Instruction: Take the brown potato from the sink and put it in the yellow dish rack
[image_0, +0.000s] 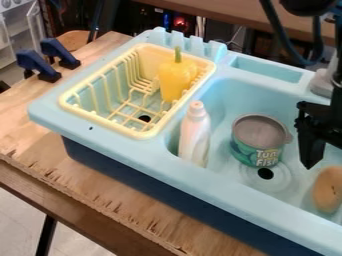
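Observation:
I will next grab the tan object by its rounded body with my gripper, so that I can put it in the pale yellow rack.
The black gripper hangs over the right part of the light blue sink, open, partly cut off by the right edge. To its left stands a green tin can on the basin floor. A tan, rounded object lies in the basin just below the gripper. A white bottle with a pinkish cap leans upright at the basin's left side. The yellow pepper with a green stem is in the pale yellow rack, at its far right part.
The toy sink rests on a wooden table. Two dark blue clamps sit at the table's upper left. A grey faucet base and a black cable are near the arm at the upper right.

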